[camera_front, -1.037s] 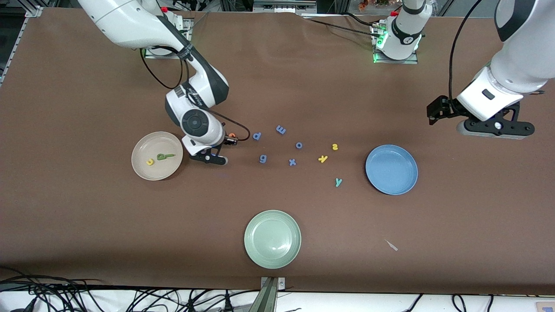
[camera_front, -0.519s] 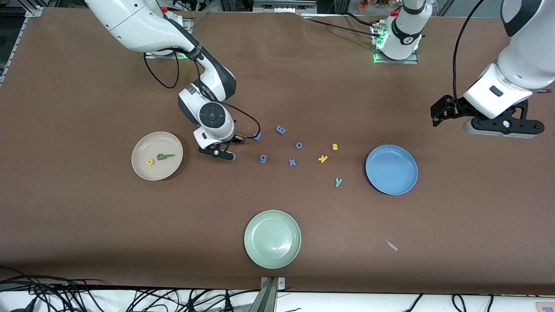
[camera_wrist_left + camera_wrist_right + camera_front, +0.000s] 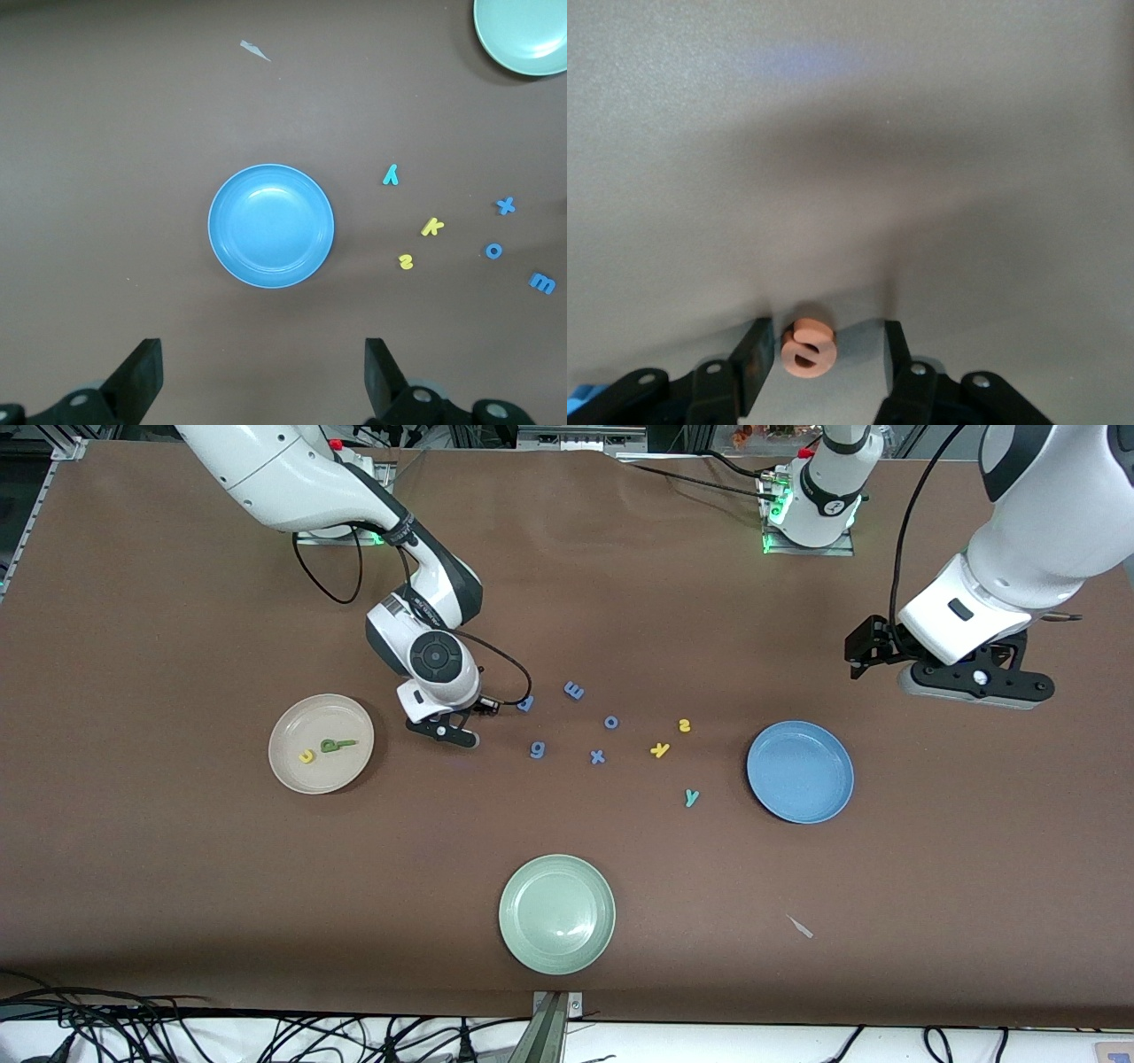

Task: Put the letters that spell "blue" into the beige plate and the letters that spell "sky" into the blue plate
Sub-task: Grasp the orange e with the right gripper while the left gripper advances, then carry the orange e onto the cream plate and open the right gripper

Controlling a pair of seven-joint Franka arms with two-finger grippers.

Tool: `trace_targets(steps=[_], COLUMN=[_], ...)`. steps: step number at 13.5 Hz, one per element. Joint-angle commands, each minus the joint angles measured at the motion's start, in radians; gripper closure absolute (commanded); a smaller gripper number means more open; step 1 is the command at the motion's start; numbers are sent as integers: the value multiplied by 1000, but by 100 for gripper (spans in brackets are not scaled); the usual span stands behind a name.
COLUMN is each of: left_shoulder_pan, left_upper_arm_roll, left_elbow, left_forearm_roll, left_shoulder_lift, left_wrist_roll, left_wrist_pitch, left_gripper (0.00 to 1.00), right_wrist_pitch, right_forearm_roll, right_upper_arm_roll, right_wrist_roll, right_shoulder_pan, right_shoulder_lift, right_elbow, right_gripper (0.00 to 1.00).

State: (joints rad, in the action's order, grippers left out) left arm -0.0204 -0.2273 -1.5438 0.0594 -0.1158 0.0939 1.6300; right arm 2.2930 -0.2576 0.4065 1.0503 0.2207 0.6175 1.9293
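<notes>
My right gripper should close on the e now. My fingers reach the table beside the orange e (image 3: 809, 347) in the right wrist view.
My right gripper (image 3: 449, 732) is down at the table between the beige plate (image 3: 310, 717) and the loose letters. It is open, and the orange e (image 3: 806, 348) lies flat between its fingers, close to one pad and apart from the other. The front view hides the e. A yellow u (image 3: 306, 756), a green b (image 3: 330, 746) and a green l (image 3: 345, 742) lie in the beige plate. The yellow s (image 3: 684, 725), yellow k (image 3: 659, 749) and teal y (image 3: 692, 797) lie on the table beside the blue plate (image 3: 800, 771). My left gripper (image 3: 974, 682) hangs open and holds nothing, above the table by the blue plate (image 3: 271, 225).
Periwinkle letters lie in the middle: a d (image 3: 526, 704), an m (image 3: 574, 690), an o (image 3: 611, 722), a g (image 3: 537, 750) and an x (image 3: 598, 756). A pale green plate (image 3: 556, 913) sits near the front edge. A small pale scrap (image 3: 800, 926) lies nearer the front than the blue plate.
My right gripper moved away from the beige plate to the orange e, came down around it, and its fingers narrowed a little. My left arm drifted toward the middle of the table.
</notes>
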Motion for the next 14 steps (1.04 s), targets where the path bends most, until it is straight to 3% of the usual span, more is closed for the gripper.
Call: trace_targets(steps=[1,6,9,11,14], left_shoulder_pan=[0,-13,5,4,0], left_upper_arm_roll=[-12,-18,-17,-14,-13], left_elbow=[13,14,11,16,16], left_forearm_roll=[-15,-12,-13,-12,-12], left_shoulder_lift=[-21,-48,-48,-48,-47], left_wrist_roll=[-5,-5,-13,-11,-8], left_wrist_pitch=[42,62,71,86,97], left_gripper=[0,0,0,0,0], right_wrist_pitch=[28,43,-22,-197,-274], right_forearm_roll=[-20,-20,-12,-5,-2], right_upper_arm_roll=[15,15,0,-44,-135], right_wrist_roll=[28,27,-77,-259,-548], right_shoulder_pan=[-9,-11,-15,-21,-32], right_shoulder_lift=[-13,-15,-67,-99,-162], right_elbow=[36,43,19,-47,-62], right_gripper=[54,79,80,79,79])
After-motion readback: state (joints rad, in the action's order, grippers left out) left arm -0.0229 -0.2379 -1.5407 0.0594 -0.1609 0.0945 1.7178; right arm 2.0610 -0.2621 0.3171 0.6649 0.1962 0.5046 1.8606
